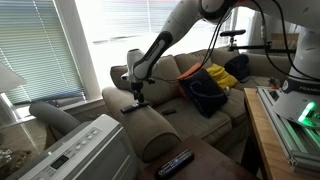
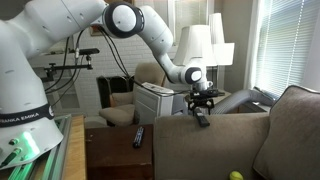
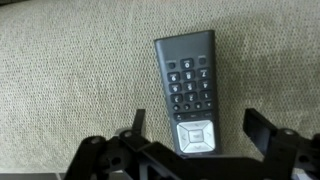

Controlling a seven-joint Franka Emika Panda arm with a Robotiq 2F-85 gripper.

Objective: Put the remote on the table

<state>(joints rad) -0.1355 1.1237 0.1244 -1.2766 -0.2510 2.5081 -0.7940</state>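
The remote's pale-pad end [image 1: 140, 104] [image 3: 196, 135] lies between my open fingers, with empty sofa arm along both sides of the remote, so it is now time to close my gripper.
The remote [image 3: 190, 80] is a small black rectangle with dark buttons and a pale pad. It lies flat on the beige sofa arm in both exterior views [image 1: 133, 107] [image 2: 202, 119]. My gripper [image 3: 198, 125] is open, hovering just above it, with one finger on each side of its lower end and not touching. The gripper also shows in both exterior views [image 1: 137, 95] [image 2: 203, 106]. The low dark brown table [image 1: 215, 160] [image 2: 108, 155] stands beside the sofa arm.
A longer black remote with pale buttons [image 1: 175, 162] [image 2: 138, 137] lies on the table. A white appliance [image 1: 80, 150] [image 2: 155, 100] stands by the sofa. Blue and yellow cloth [image 1: 212, 85] lies on the seat. A light wood bench with green-lit equipment [image 1: 290, 120] [image 2: 30, 150] is nearby.
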